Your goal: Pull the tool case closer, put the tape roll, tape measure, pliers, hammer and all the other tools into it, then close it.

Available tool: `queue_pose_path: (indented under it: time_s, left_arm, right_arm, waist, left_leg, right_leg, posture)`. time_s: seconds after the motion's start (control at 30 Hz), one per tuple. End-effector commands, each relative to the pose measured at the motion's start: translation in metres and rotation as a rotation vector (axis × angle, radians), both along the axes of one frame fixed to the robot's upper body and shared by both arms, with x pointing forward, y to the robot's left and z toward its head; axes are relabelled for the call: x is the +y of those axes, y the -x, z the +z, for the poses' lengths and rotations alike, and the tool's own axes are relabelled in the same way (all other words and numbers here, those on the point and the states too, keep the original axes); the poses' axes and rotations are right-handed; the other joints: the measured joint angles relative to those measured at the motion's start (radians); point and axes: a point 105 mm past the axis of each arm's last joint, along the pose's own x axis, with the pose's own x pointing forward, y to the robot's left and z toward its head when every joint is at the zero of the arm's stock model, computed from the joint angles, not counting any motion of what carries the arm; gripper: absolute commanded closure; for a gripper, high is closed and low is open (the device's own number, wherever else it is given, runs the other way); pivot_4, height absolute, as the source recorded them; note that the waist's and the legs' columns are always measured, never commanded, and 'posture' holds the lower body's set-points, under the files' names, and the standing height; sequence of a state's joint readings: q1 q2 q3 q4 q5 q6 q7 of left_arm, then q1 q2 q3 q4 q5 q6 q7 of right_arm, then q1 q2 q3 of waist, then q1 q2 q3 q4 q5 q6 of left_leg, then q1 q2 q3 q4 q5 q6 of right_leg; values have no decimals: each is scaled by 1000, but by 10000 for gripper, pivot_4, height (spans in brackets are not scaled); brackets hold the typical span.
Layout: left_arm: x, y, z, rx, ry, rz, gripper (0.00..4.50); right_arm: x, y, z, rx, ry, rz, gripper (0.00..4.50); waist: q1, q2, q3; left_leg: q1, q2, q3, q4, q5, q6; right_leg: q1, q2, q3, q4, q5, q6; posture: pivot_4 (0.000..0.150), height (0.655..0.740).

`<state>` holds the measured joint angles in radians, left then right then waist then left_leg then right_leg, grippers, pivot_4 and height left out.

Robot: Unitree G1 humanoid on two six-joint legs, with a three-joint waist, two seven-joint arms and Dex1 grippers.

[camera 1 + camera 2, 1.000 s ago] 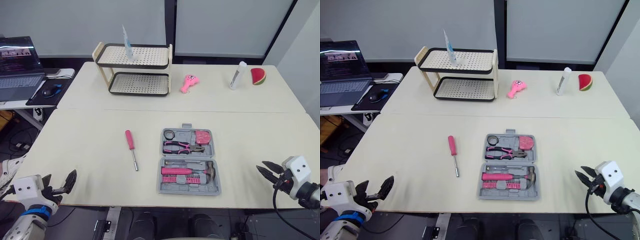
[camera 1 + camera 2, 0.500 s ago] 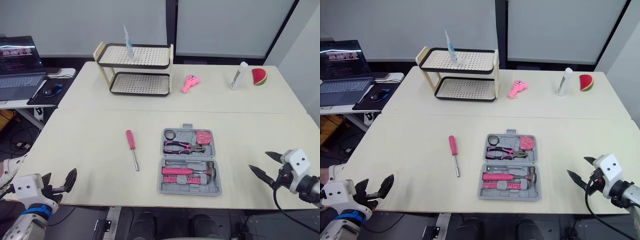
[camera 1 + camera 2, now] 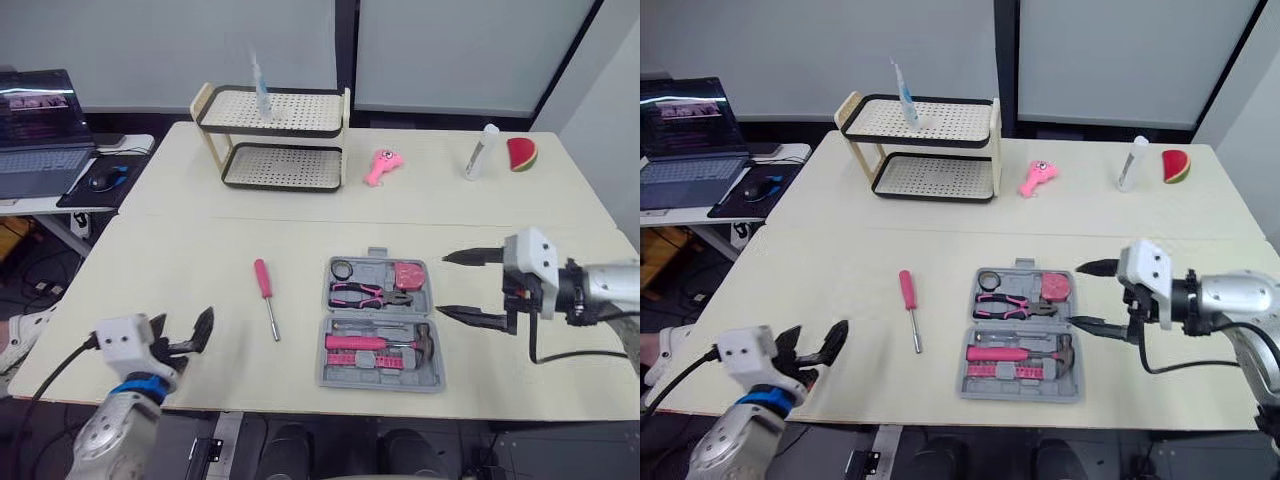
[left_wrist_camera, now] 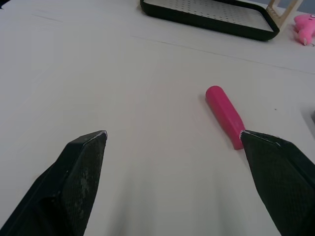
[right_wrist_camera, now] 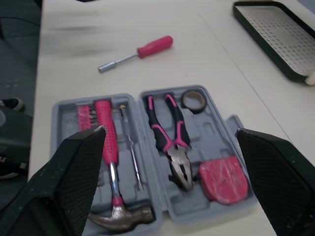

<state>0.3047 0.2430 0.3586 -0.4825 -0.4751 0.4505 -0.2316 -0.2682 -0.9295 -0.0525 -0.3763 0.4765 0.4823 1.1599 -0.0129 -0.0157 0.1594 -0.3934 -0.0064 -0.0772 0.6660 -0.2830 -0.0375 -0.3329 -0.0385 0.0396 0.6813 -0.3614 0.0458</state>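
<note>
I will next grab the screwdriver with my left gripper near its middle, at the handle's shaft end (image 3: 266, 290), because the screwdriver is long, with a slim metal shaft (image 3: 273, 320).
The grey tool case (image 3: 429, 377) lies open at the table's front centre. In it are the tape roll (image 3: 340, 269), the pink tape measure (image 3: 406, 274), the pliers (image 3: 365, 294) and the pink-handled hammer (image 3: 375, 343). A pink screwdriver (image 3: 265, 296) lies on the table just left of the case. My right gripper (image 3: 443, 284) hovers open beside the case's right edge, its fingers pointing at the case (image 5: 64, 105). My left gripper (image 3: 185, 325) is open near the front left edge, short of the screwdriver (image 4: 224, 115), with nothing between its fingers.
At the back stands a two-tier rack (image 3: 270, 140) with a tube (image 3: 260, 85) on its top shelf. To its right lie a pink toy (image 3: 378, 165), a white bottle (image 3: 480, 150) and a watermelon slice (image 3: 518, 153). A laptop (image 3: 40, 130) sits on a side desk at left.
My right gripper has opened wide and moved from the front right edge up and left to beside the case. My left gripper has moved right, closer to the screwdriver.
</note>
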Motion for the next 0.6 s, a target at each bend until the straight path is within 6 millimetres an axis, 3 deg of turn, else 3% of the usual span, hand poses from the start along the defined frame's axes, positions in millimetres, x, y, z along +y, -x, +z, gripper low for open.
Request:
queue_pose_path:
  time_s: [0.03, 0.17, 0.4, 0.6]
  left_arm:
    - [-19, -9, 9, -9, -24, -26, 0]
    - [-32, -27, 8, 12, -28, 13, 0]
    - [-54, -68, -12, 114, -39, 119, 0]
    - [-78, -92, -22, 159, -44, 101, 0]
  right_arm:
    - [5, 0, 0, 23, 5, 43, 183]
    - [9, -1, -2, 34, 0, 67, 183]
    - [10, 1, -9, 51, 6, 85, 183]
    - [11, 2, -12, 60, 5, 93, 183]
  waist:
    - [5, 0, 0]
    - [9, 0, 0]
    - [11, -1, 0]
    - [12, -1, 0]
  left_leg:
    - [0, 0, 0, 0, 0, 0]
    - [-1, 0, 0, 0, 0, 0]
    - [-1, -1, 1, 1, 0, 0]
    - [-3, -1, 1, 3, 0, 0]
  right_leg:
    - [0, 0, 0, 0, 0, 0]
    - [-1, 0, 0, 0, 0, 0]
    - [-1, 1, 0, 0, 0, 0]
    - [-2, 1, -1, 1, 0, 0]
  posture:
    - [1500, 7290]
    - [1500, 7290]
    - [1500, 7290]
    - [1500, 7290]
